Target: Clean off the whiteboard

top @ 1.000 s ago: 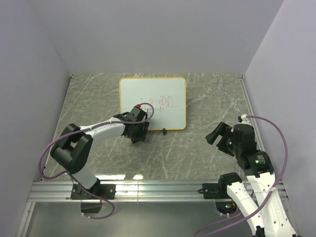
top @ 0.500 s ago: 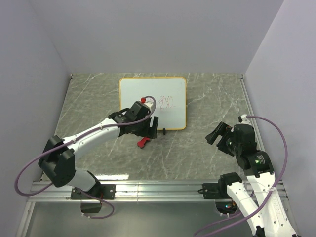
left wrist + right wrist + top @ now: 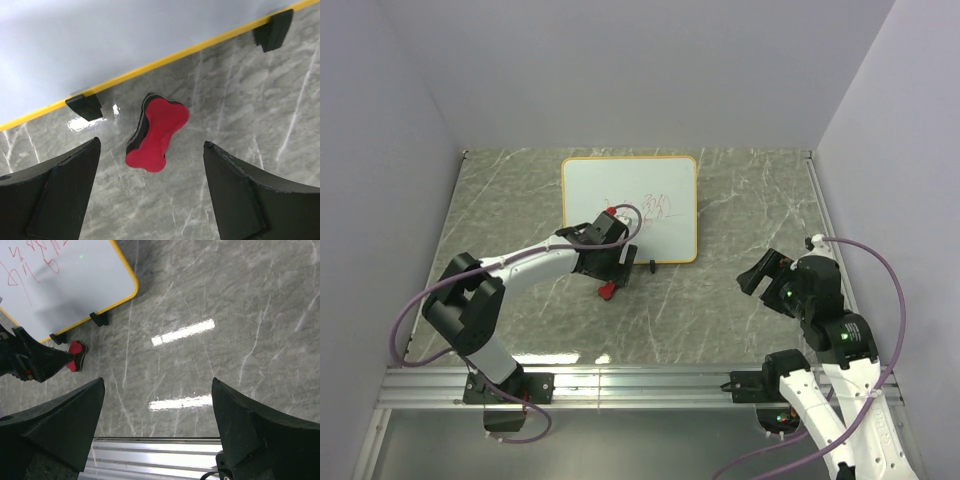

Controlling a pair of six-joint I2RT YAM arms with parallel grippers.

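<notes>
I will pick up the red bone-shaped eraser across its narrow middle from above with my left gripper next. The eraser's dark bottom stays free to erase the whiteboard point(image 3: 630, 205).
The whiteboard point(image 3: 630, 205) lies flat at the back middle of the table, white with a yellow rim and red scribbles point(image 3: 655, 208) near its middle. Its near edge with two black clips shows in the left wrist view point(image 3: 150, 65). The red bone-shaped eraser point(image 3: 607, 290) lies on the table just in front of that edge, also in the left wrist view point(image 3: 156, 134) and the right wrist view point(image 3: 75, 355). My left gripper point(image 3: 605, 268) is open and empty, just above the eraser. My right gripper point(image 3: 760, 272) is open and empty at the right, far from the board point(image 3: 60, 285).
The table is grey marble point(image 3: 720, 320). An aluminium rail point(image 3: 640, 385) runs along the near edge. Pale walls enclose the left, back and right sides.
The left arm is slightly higher and its gripper is open wider. The eraser now lies on the table, out of the gripper. The right gripper shifted slightly nearer.
</notes>
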